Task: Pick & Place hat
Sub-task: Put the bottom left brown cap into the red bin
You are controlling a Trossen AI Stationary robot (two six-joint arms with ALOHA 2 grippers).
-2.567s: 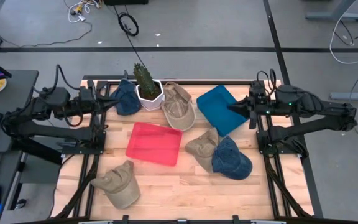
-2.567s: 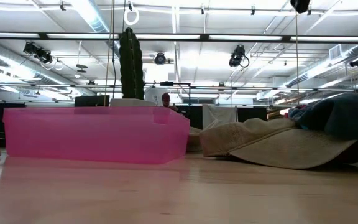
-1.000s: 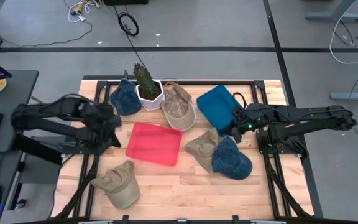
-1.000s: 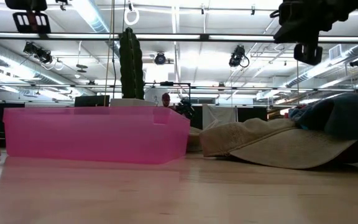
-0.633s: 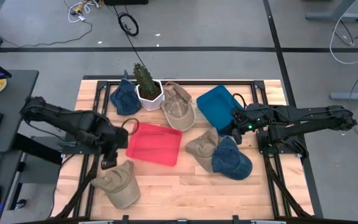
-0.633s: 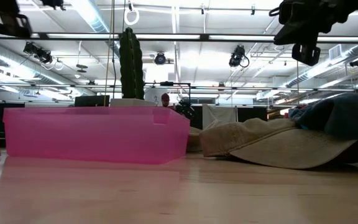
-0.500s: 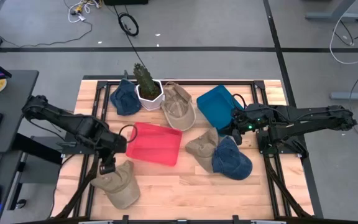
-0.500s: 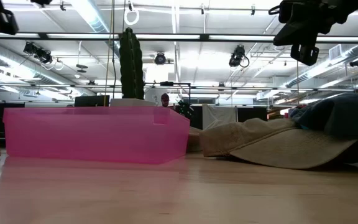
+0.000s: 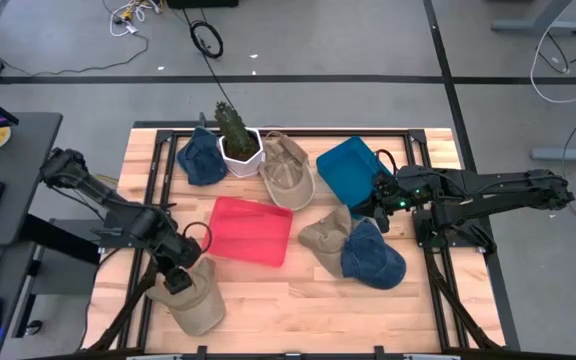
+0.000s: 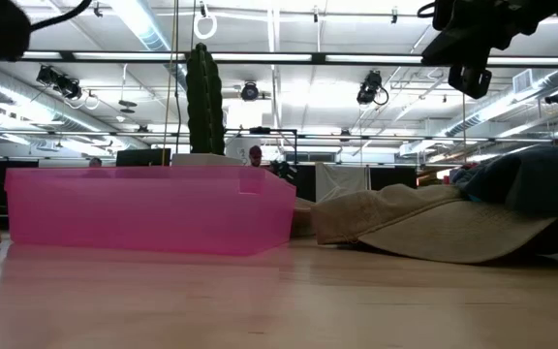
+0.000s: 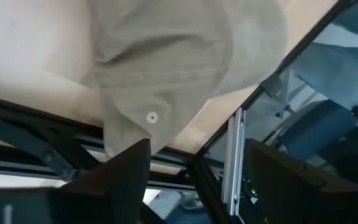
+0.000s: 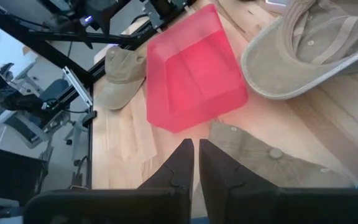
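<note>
My left gripper grabs the khaki hat by its top's lower edge [image 11: 137,138] next.
A khaki hat [image 9: 196,302] lies crown up on the table's near left; the left wrist view shows it [image 11: 166,68] filling the space ahead of the fingers. My left gripper [image 9: 179,279] [image 11: 194,162] hangs open just over the hat's far edge, pointing steeply down. I cannot tell whether it touches the cloth. My right gripper [image 9: 379,217] [image 12: 196,150] is shut and holds nothing. It hovers between the blue tray [image 9: 353,172] and a khaki hat [image 9: 325,230] that lies partly under a denim hat [image 9: 375,257].
A pink tray [image 9: 250,230] sits mid-table, right of my left gripper. At the far side stand a potted cactus [image 9: 237,140], a dark blue hat [image 9: 201,158] and an upturned khaki hat [image 9: 288,170]. Black frame rails [image 9: 148,250] run along both table sides.
My left gripper has swung from beside the pink tray's far left corner toward the table's near edge and down. It has rolled on the way and now hangs over the near-left khaki hat. The hats and trays have not moved.
</note>
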